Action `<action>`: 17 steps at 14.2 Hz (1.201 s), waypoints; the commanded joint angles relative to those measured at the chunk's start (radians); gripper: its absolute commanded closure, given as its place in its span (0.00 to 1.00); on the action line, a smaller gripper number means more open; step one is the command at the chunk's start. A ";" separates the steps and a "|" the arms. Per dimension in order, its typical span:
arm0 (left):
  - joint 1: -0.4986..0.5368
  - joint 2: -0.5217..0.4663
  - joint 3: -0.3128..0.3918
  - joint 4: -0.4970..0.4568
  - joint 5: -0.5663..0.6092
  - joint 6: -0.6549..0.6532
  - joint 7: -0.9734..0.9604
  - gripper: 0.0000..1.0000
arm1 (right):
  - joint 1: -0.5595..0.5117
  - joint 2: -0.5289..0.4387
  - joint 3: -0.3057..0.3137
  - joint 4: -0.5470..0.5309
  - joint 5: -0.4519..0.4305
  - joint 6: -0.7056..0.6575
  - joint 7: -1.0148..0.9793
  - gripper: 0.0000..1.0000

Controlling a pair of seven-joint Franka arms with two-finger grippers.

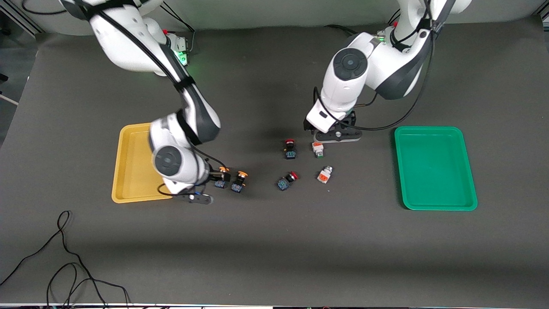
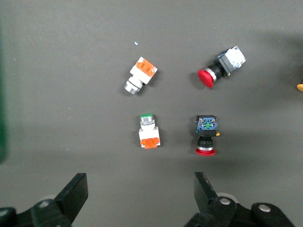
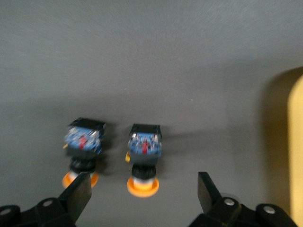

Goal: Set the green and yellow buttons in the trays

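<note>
My right gripper's fingers stop short of the switch's black-blue body (image 3: pixel 144 144), so it is too early to close on the switch; the gripper should move down about 5 cm toward the switch next.
Two yellow-capped switches (image 1: pixel 221 177) (image 1: pixel 238 181) stand side by side on the mat beside the yellow tray (image 1: pixel 128 171). My right gripper (image 1: pixel 213 175) hangs low over them, open and empty. In the right wrist view (image 3: pixel 142 194) one switch (image 3: pixel 144 156) lies just ahead of its open jaws, the second (image 3: pixel 83 151) by one finger. Two white switches (image 1: pixel 318 149) (image 1: pixel 324 174) lie mid-table. My left gripper (image 1: pixel 333 128) is open and empty above the mat beside them (image 2: pixel 141 194); they show there (image 2: pixel 149 130) (image 2: pixel 140 75). The green tray (image 1: pixel 435 167) is empty.
Two red-capped switches (image 1: pixel 290 149) (image 1: pixel 287 181) lie beside the white ones, toward the right arm's end; they also show in the left wrist view (image 2: pixel 206 135) (image 2: pixel 220 66). A black cable (image 1: pixel 64 257) loops at the front corner of the mat.
</note>
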 commanded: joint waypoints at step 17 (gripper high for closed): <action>-0.031 0.375 0.018 0.000 0.016 0.240 -0.092 0.60 | 0.010 0.049 -0.019 -0.012 0.077 0.095 0.050 1.00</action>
